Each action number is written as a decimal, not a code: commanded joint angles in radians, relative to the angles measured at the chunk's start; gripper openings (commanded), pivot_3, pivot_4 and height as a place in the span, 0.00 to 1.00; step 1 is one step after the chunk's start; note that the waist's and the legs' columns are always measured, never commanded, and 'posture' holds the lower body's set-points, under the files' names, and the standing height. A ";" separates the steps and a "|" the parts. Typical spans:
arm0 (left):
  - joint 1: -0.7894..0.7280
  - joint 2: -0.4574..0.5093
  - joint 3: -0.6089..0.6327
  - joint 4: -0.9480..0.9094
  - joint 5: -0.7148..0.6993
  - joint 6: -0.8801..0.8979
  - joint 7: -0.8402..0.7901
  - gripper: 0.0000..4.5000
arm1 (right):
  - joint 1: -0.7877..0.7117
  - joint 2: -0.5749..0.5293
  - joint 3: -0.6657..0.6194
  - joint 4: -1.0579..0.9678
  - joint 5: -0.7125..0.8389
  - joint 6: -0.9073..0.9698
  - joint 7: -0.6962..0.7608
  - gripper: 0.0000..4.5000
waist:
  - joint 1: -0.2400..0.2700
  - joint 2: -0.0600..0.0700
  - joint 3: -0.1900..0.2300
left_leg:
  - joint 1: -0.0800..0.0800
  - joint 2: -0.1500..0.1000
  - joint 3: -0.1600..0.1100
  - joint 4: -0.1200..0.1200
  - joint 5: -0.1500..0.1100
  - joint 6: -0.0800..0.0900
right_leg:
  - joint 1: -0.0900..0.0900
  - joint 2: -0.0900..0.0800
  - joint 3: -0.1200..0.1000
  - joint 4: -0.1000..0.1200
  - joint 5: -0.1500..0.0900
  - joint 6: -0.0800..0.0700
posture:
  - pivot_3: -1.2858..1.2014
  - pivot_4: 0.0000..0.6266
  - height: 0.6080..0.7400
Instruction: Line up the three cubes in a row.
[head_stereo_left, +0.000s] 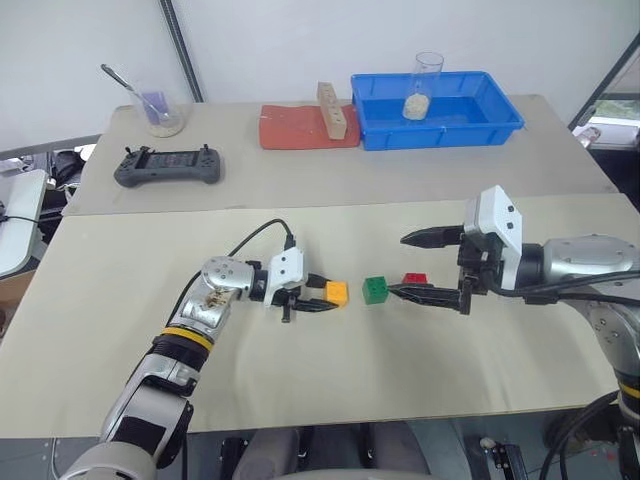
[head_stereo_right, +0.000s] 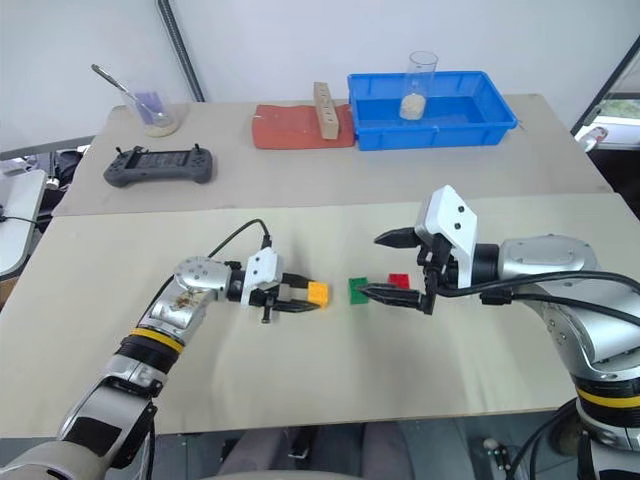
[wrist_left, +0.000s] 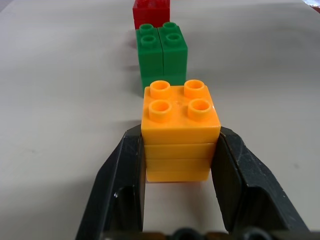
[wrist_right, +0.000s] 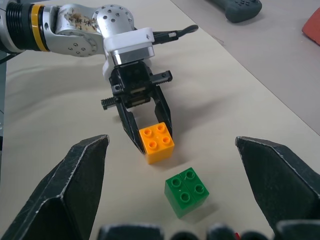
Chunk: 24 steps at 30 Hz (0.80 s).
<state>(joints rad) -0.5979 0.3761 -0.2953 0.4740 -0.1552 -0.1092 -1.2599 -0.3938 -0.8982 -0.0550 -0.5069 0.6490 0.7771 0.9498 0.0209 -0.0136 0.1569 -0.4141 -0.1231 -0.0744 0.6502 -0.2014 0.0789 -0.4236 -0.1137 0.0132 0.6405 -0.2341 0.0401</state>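
The lower edge of the orange-yellow cube is on the tabletop by the green cube. My left gripper needs to let go of the orange-yellow cube.
My left gripper is shut on the orange-yellow cube, one black finger on each side, low over the table. Just to its right the green cube sits on the table, a small gap away. The red cube lies beyond the green one, so the three cubes run in a rough line in the left wrist view. My right gripper hovers wide open above the red cube, one finger high and one low, holding nothing. From the right wrist I see the orange-yellow cube and the green cube.
On the far table stand a blue bin with a clear cup, a red-brown mat with a tan wooden block, a grey game controller and a glass holding a spoon.
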 joint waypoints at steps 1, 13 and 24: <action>-0.026 -0.010 0.012 0.027 0.015 -0.024 0.008 0.29 | -0.010 -0.019 -0.033 -0.019 0.011 0.004 -0.006 1.00 | 0.000 0.000 0.000 | 0.000 0.000 0.000 0.000 0.000 0.000 | 0.000 0.000 0.000 0.000 0.000 0.000 | 0.52 0.24 1.00; -0.025 0.056 0.057 -0.029 -0.015 0.018 -0.023 1.00 | 0.028 -0.034 -0.042 0.013 -0.009 -0.039 0.026 1.00 | -0.005 -0.001 0.000 | 0.000 0.000 0.000 0.000 0.000 0.000 | 0.000 0.001 0.000 0.001 0.000 0.000 | 0.52 0.24 1.00; 0.107 0.394 0.296 -0.472 -0.093 0.351 0.067 1.00 | 0.223 -0.068 -0.226 0.053 -0.047 -0.137 0.046 1.00 | -0.009 0.000 0.000 | 0.000 0.001 0.000 0.000 0.000 0.000 | -0.001 0.002 0.001 0.001 0.000 0.000 | 0.52 0.24 1.00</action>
<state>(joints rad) -0.4866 0.7409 -0.0664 0.0696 -0.2168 0.2006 -1.2196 -0.1756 -0.9569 -0.2237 -0.4393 0.6043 0.6675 1.0052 0.0117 -0.0136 0.1573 -0.4139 -0.1225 -0.0746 0.6499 -0.2016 0.0791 -0.4249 -0.1121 0.0140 0.6416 -0.2341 0.0400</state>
